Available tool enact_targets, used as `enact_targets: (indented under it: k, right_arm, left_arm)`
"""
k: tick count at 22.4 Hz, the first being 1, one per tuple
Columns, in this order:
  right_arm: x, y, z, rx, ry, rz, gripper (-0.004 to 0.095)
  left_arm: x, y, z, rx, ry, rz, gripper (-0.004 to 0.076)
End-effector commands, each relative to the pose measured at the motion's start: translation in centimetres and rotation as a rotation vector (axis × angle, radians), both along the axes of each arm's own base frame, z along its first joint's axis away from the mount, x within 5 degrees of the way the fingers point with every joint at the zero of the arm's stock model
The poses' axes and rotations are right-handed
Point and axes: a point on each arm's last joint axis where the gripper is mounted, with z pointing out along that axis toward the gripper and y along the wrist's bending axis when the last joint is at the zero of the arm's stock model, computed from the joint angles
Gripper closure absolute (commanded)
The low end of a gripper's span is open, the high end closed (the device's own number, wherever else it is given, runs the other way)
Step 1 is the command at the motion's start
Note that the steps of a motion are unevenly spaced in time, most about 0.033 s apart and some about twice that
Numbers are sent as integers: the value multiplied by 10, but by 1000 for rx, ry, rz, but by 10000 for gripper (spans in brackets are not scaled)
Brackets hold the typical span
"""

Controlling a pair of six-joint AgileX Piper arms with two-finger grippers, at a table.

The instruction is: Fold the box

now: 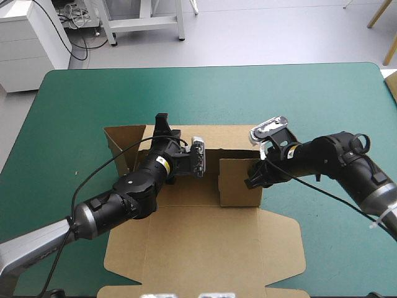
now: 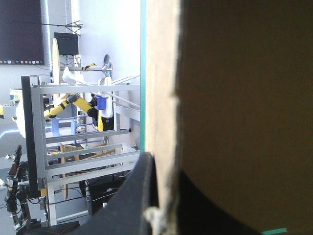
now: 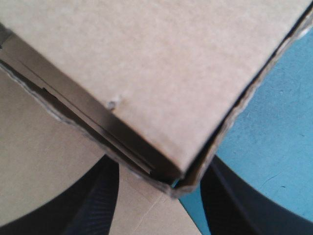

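Note:
I should grab the side of the box by its upper edge (image 3: 215, 142) with my right gripper to fold the box, and this leaves the lid panel free.
The brown box (image 1: 205, 248) lies on the teal-green cover with its wide lid panel flat toward the near edge. Its far wall (image 1: 211, 138) stands up, and a corner flap (image 1: 123, 144) is raised at the far left. My left gripper (image 1: 164, 127) sits at the top of that far wall. In the left wrist view the board's edge (image 2: 168, 122) runs down between the black fingers (image 2: 142, 196), which are all but shut on it. My right gripper (image 1: 253, 177) is at the raised side flap (image 1: 239, 181). It stands open (image 3: 164, 169), with the flap's corner (image 3: 161, 98) between its fingers.
Bare teal-green cover (image 1: 310, 99) surrounds the box on the far side and to the right. The table's far edge (image 1: 205, 67) runs well beyond the box. The box's near tabs (image 1: 282, 276) reach almost to the near edge.

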Motion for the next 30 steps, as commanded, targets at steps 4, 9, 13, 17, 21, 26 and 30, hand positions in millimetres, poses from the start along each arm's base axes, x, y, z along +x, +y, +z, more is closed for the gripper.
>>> enact_targets:
  k: [4,9,13,17,21,26,30]
  right_arm:
    - [-6,21,-6,39,-190,-124,449]
    - [-17,29,5,106,-278,-166,539]
    - [-18,29,3,125,-234,-217,594]
    - [-18,27,2,100,-237,-226,932]
    - [-17,28,4,119,-255,-223,927]
    - [-16,28,4,126,-266,-223,928]
    - [-15,27,5,120,-281,-236,928]
  left_arm:
    - [-4,-3,9,-66,4,-24,731]
    - [-3,-2,8,-62,5,-7,731]
    - [-3,-2,8,-62,5,-9,731]
    - [-3,-2,8,-62,5,-9,731]
    - [-4,-3,9,-67,4,-19,731]
    - [-5,-3,9,-72,6,-17,731]
    - [-5,-3,9,-70,4,-18,665]
